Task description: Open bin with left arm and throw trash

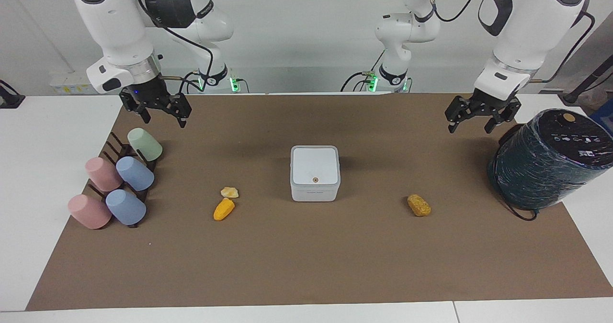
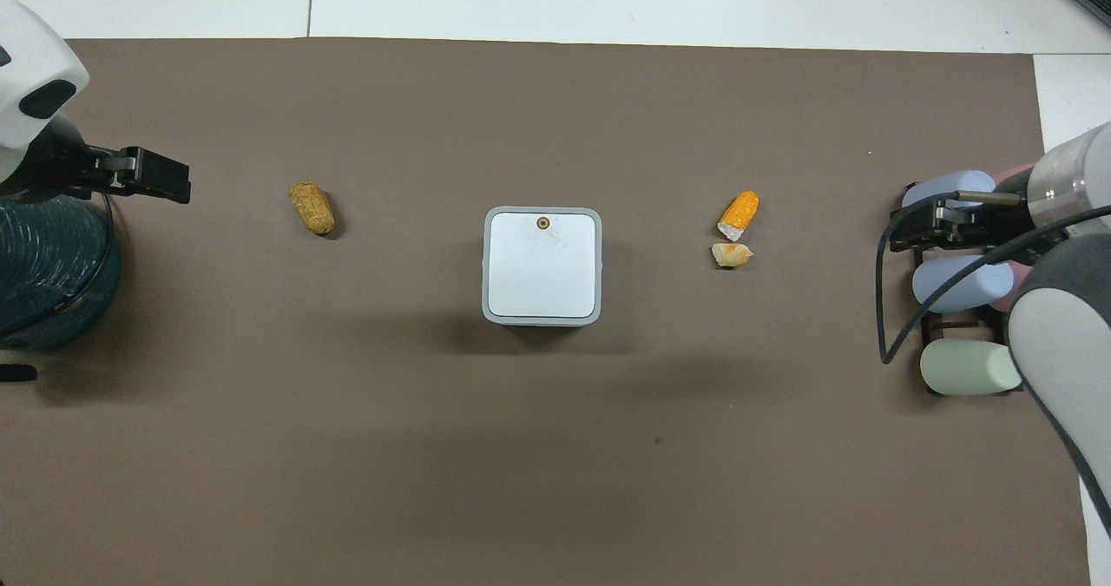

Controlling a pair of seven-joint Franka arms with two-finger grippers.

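Observation:
I should next use my right gripper to grab the orange cob piece by its orange body, so that the trash can go into the bin.
The white square bin stands shut in the middle of the brown mat, with its orange dot on the lid edge farther from the robots; it also shows in the overhead view. A brownish-yellow cob piece lies toward the left arm's end. An orange cob piece and a pale yellow lump lie together toward the right arm's end. My left gripper hangs open and empty beside the dark cylinder. My right gripper hangs open and empty over the cup rack.
A large dark film-wrapped cylinder stands at the left arm's end of the mat. A rack of several pastel cups lies at the right arm's end. White table surrounds the mat.

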